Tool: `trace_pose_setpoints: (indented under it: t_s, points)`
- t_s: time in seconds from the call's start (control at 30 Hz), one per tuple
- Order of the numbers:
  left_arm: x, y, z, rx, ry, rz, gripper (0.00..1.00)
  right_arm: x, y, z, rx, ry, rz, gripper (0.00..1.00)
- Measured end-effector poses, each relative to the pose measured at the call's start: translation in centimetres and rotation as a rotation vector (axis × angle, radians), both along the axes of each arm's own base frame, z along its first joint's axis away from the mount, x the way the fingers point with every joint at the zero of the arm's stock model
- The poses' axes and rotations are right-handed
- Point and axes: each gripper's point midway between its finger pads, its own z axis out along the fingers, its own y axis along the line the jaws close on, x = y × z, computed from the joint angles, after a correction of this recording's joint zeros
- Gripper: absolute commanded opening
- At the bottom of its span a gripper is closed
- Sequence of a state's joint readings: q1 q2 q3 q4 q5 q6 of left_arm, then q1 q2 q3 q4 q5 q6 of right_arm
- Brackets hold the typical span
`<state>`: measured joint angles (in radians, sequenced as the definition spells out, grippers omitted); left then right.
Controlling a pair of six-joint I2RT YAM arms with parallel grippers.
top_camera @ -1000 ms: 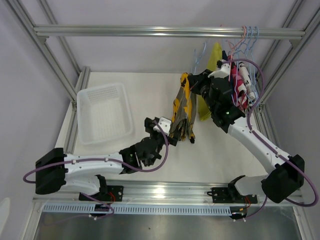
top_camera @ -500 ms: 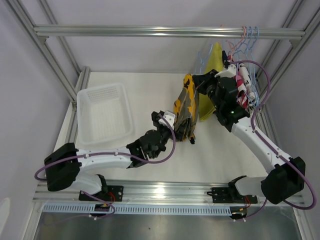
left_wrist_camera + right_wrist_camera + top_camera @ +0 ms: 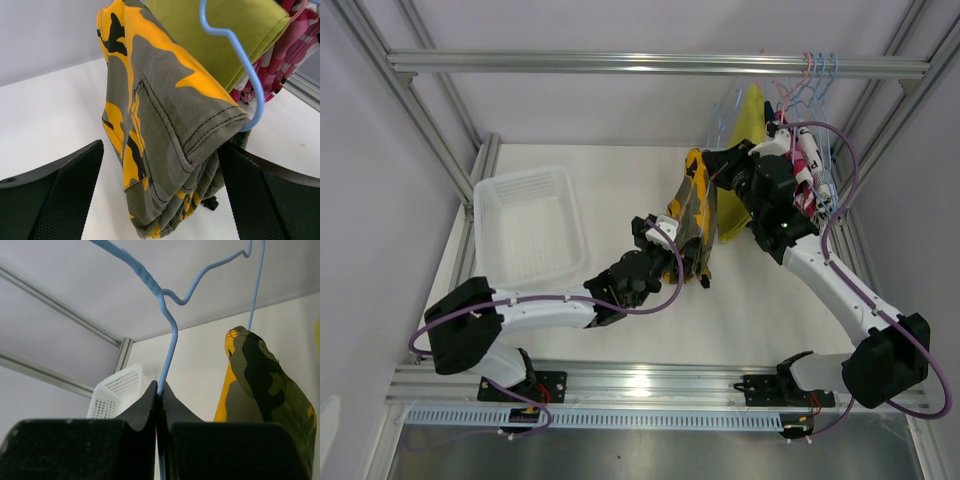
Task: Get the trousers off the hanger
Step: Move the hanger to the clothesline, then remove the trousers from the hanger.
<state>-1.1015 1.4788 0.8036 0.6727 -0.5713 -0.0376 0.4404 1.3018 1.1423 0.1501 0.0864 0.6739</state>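
Observation:
The trousers are still on the hanger. My left gripper will next grab them at their near edge below the fold [image 3: 687, 240] [image 3: 172, 157] to slide them off the hanger, and the wire will stay free.
The yellow-brown camouflage trousers [image 3: 690, 212] hang folded over a blue wire hanger [image 3: 167, 320], their lower end close to the table. My right gripper [image 3: 160, 387] is shut on the hanger's wire below its hook, up beside the trousers' top fold [image 3: 260, 375]. My left gripper [image 3: 161, 150] is open, one finger [image 3: 70, 185] on each side of the hanging trousers [image 3: 160, 115] without touching them. In the top view the left gripper [image 3: 665, 235] is level with the trousers' lower half. The hanger's blue bend [image 3: 252, 95] curls round the fold.
Plain yellow trousers [image 3: 220, 35] and pink-red patterned ones [image 3: 295, 45] hang just behind, on hangers from the top rail [image 3: 660, 63] at the right. A white mesh basket [image 3: 528, 225] sits on the table at the left. Frame posts [image 3: 880, 130] stand close on the right.
My left arm has reached forward and right, bringing its open jaws around the camouflage trousers. The right arm shifted slightly right with the hanger, then held still.

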Motion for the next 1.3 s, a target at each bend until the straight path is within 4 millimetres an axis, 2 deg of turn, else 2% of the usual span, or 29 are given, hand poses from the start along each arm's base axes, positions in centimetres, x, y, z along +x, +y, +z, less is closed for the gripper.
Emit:
trace_pose_setpoints:
  t_s: [0.23,0.6,0.93,1.03,1.07,1.13,1.17,1.23,1.27,1.3]
  points:
    - [1.1,0.3,-0.9,0.018,0.01,0.024,0.99,0.0,0.0,-0.5,0.005,0.002,0.01,0.0]
    - [2.4,0.3,-0.9,-0.011,0.02,0.03,0.99,0.0,0.3,-0.9,0.024,-0.006,0.03,0.0]
    - [3.0,-1.6,-1.1,-0.075,0.059,0.005,0.99,-0.1,0.4,-0.8,0.041,-0.004,0.042,0.0]
    - [3.1,-2.1,-1.4,-0.087,0.073,-0.001,0.92,0.0,0.2,-0.9,0.043,0.0,0.037,0.0]
    - [3.1,-2.2,-1.5,-0.089,0.075,-0.001,0.82,0.0,0.2,-1.0,0.045,0.002,0.039,0.0]
    - [3.1,-2.5,-1.7,-0.1,0.082,-0.005,0.71,0.0,0.1,-1.1,0.054,0.006,0.046,0.0]
    - [3.1,-2.6,-1.8,-0.106,0.082,-0.007,0.54,0.0,0.1,-1.1,0.061,0.008,0.049,0.0]
    - [3.1,-2.9,-1.9,-0.12,0.085,-0.012,0.4,0.0,0.2,-1.0,0.077,0.008,0.057,0.0]
    - [3.0,-3.1,-1.9,-0.124,0.085,-0.016,0.28,-0.1,0.2,-1.0,0.086,0.009,0.062,0.0]
    - [3.0,-3.2,-2.0,-0.128,0.084,-0.019,0.22,-0.2,0.3,-1.2,0.094,0.012,0.068,0.0]
